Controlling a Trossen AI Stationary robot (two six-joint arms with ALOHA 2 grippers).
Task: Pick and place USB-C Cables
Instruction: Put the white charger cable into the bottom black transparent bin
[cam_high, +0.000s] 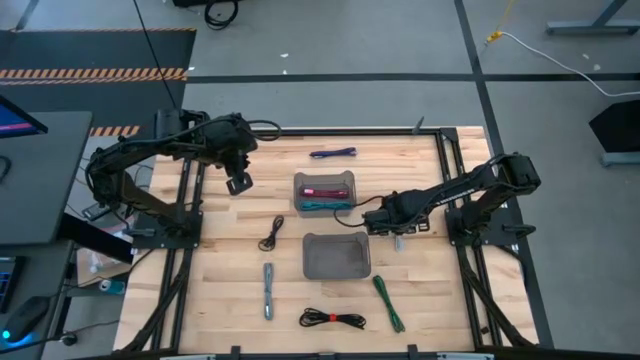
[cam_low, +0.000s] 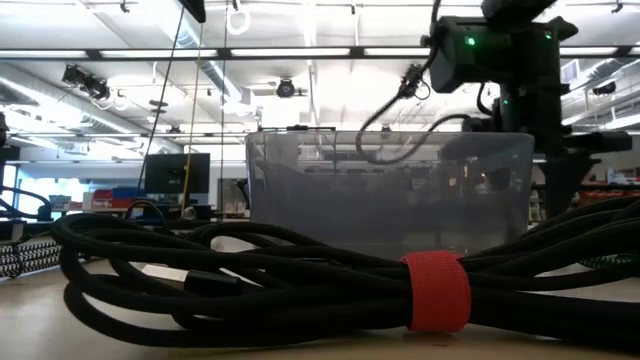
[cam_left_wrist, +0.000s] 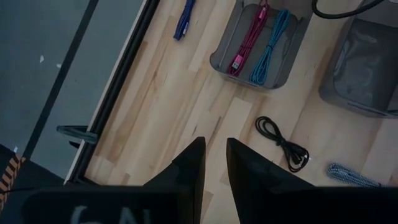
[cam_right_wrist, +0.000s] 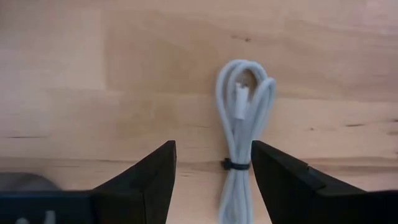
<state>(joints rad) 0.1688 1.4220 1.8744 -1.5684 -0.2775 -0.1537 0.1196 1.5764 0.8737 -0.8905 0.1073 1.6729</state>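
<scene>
My right gripper grabs the white cable by its black-tied part (cam_right_wrist: 237, 165) next, so that the white cable's looped end (cam_right_wrist: 246, 78) stays free for my left gripper to take.
A white USB-C cable (cam_right_wrist: 244, 124), bundled with a black tie, lies flat on the wooden table. My right gripper (cam_right_wrist: 213, 162) points down over it, open, with a finger on either side of the bundle's tied part. The cable lies close to one finger, and the arm hides most of it in the high view. My left gripper (cam_high: 238, 184) hangs high over the table's far left, its fingers (cam_left_wrist: 193, 162) a narrow gap apart with nothing between. Maroon (cam_left_wrist: 249, 37) and teal (cam_left_wrist: 270, 46) cables lie in the far bin (cam_high: 324, 194).
A second bin (cam_high: 337, 256) stands just on the near side of my right gripper (cam_high: 385, 222). Loose on the table lie a purple cable (cam_high: 333, 153), a black one (cam_high: 272, 233), a grey one (cam_high: 268, 290), a green one (cam_high: 388, 302) and a black one with a red strap (cam_low: 435, 290).
</scene>
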